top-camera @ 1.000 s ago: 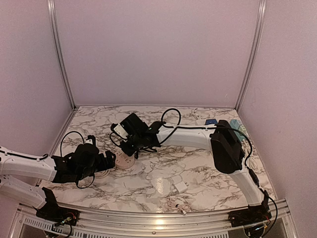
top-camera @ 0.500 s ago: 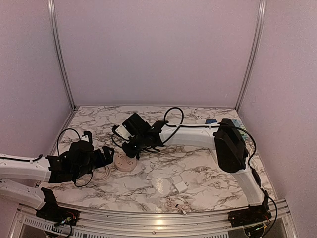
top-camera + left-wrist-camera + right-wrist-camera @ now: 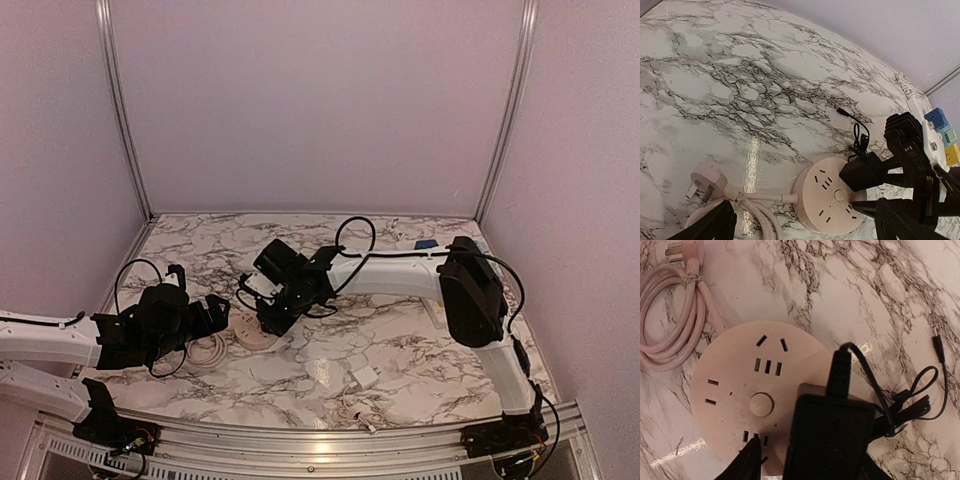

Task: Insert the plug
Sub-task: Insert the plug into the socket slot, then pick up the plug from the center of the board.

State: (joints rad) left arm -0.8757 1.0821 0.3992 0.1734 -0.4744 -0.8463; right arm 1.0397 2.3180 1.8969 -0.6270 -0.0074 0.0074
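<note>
The robot's right gripper will next pick up the white plug by the sides of its body, since the black adapter plug already sits in the power strip.
A black adapter plug [image 3: 832, 440] stands on the right side of a round white power strip [image 3: 735, 385], with its cord bundle trailing off to the right. My right gripper [image 3: 810, 456] straddles the plug from above. Its left finger [image 3: 747, 462] stands clear of the plug's side, so the jaws are open. In the left wrist view the plug [image 3: 862, 171] sits on the strip's [image 3: 825, 200] far right edge. My left gripper [image 3: 805, 216] is wide open and empty, just left of the strip [image 3: 252, 337].
The strip's white cable coil and three-pin plug [image 3: 702, 182] lie to its left. The black cord's barrel jack [image 3: 938, 347] rests on the marble. Coloured cube adapters [image 3: 478, 255] sit at the back right. A small white charger [image 3: 365, 377] lies near the front edge.
My right gripper has carried the black plug down and to the right onto the round strip, and its jaws have parted. The left gripper drew back slightly from the strip and stayed open.
</note>
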